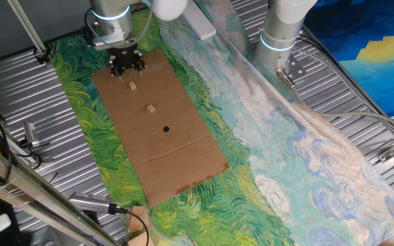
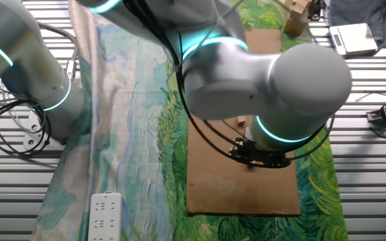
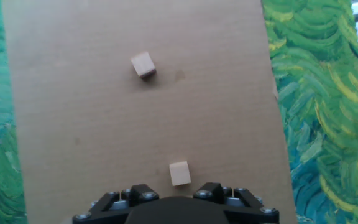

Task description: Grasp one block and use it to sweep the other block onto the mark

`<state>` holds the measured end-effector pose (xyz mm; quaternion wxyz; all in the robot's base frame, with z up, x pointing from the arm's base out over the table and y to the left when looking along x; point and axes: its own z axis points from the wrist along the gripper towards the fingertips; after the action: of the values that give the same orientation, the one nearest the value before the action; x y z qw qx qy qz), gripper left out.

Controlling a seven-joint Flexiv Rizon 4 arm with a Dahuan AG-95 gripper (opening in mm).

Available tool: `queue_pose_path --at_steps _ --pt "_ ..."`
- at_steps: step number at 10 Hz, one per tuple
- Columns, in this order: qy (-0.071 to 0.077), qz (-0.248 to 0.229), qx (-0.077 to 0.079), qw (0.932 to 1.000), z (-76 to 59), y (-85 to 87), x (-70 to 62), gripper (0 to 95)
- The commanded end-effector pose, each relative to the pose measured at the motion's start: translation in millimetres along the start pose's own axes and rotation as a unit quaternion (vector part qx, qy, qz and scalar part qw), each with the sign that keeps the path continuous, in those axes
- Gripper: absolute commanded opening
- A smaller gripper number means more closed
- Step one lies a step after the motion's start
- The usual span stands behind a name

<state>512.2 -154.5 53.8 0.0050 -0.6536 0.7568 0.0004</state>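
Observation:
My gripper takes hold of the near small tan block by its opposite sides next, to sweep the other block onto the mark (image 1: 166,128).
Two small tan wooden blocks lie on a brown cardboard sheet (image 1: 183,157). The near block (image 1: 133,86) (image 3: 179,173) sits just in front of my gripper (image 1: 126,66) (image 3: 176,194), close to the gap between the fingers and not held. The far block (image 1: 150,108) (image 3: 143,64) lies farther along the sheet. Beyond it is the mark (image 1: 166,128), a small black dot, which is out of the hand view. My gripper hovers over the sheet's far end, open and empty. In the other fixed view the arm's big joint (image 2: 267,80) covers most of the sheet and the blocks.
The cardboard rests on a green and blue painted cloth (image 1: 265,137) over a ribbed metal table. A second arm's base (image 1: 279,34) stands at the back right. A power strip (image 2: 104,215) lies on the cloth and wooden pieces (image 2: 297,17) sit past the sheet.

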Motion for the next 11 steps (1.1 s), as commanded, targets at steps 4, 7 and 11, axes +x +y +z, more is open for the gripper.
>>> queue_pose_path --at_steps 4,7,11 --pt "-0.001 -0.002 0.009 1.0000 16.9 -1.6 0.8 38.0" --pt "-0.002 -0.003 0.013 0.9999 25.3 -2.9 0.7 38.0" --pt "0.000 0.000 0.015 0.9999 27.1 -3.5 -4.3 19.0"
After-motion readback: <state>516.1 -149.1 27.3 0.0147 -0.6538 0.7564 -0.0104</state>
